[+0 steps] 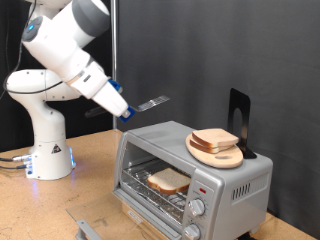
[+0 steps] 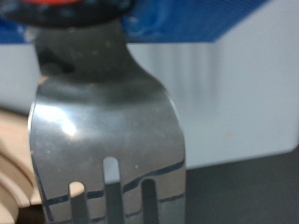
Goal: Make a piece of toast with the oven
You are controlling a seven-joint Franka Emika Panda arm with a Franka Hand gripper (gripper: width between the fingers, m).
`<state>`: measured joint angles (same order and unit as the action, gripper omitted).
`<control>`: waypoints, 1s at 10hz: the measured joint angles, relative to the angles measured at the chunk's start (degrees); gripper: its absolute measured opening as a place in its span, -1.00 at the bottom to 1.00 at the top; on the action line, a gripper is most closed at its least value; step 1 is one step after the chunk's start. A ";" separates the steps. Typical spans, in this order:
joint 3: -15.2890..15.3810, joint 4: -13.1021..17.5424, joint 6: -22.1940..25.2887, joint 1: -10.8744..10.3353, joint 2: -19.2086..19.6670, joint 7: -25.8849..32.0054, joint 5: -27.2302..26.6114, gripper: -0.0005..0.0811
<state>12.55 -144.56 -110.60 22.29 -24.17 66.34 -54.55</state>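
The slotted metal tool hangs above the oven's top (image 1: 165,134) in the exterior view, so my gripper needs to keep holding it. It should first move about 11 cm across, toward the wooden boards on the oven, and lower about 8 cm, and only then let go of the tool.
The oven (image 1: 235,178) stands at the exterior view's lower right with its glass door (image 1: 140,205) folded down. The piece of toast (image 1: 168,180) lies flat on the wire rack inside. My gripper (image 1: 122,106) hangs in the air above and to the exterior view's left of the oven. It is shut on a flat, slotted metal fork-like tool (image 1: 152,102) that points towards the oven top. In the wrist view that tool (image 2: 107,140) fills the middle, and the blue finger pads show along the top edge.
A round wooden plate (image 1: 228,158) with two more bread slices (image 1: 215,138) sits on the oven's top, and a black stand (image 1: 238,112) rises behind it. Two knobs (image 1: 197,208) are on the oven's front panel. A tan curved rim (image 2: 11,182) shows at the wrist view's edge.
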 joint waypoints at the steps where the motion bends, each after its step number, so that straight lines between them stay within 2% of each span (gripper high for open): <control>1: 1.32 -0.43 -0.72 -0.63 -1.38 -1.57 -1.23 -0.33; 6: 8.53 -0.90 -3.04 -3.51 -6.79 -10.05 -4.53 -0.33; 10: 16.55 -1.85 -8.77 -5.08 -9.11 -16.52 -5.91 -0.33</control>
<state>29.10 -146.41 -119.36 17.20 -33.28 49.83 -60.46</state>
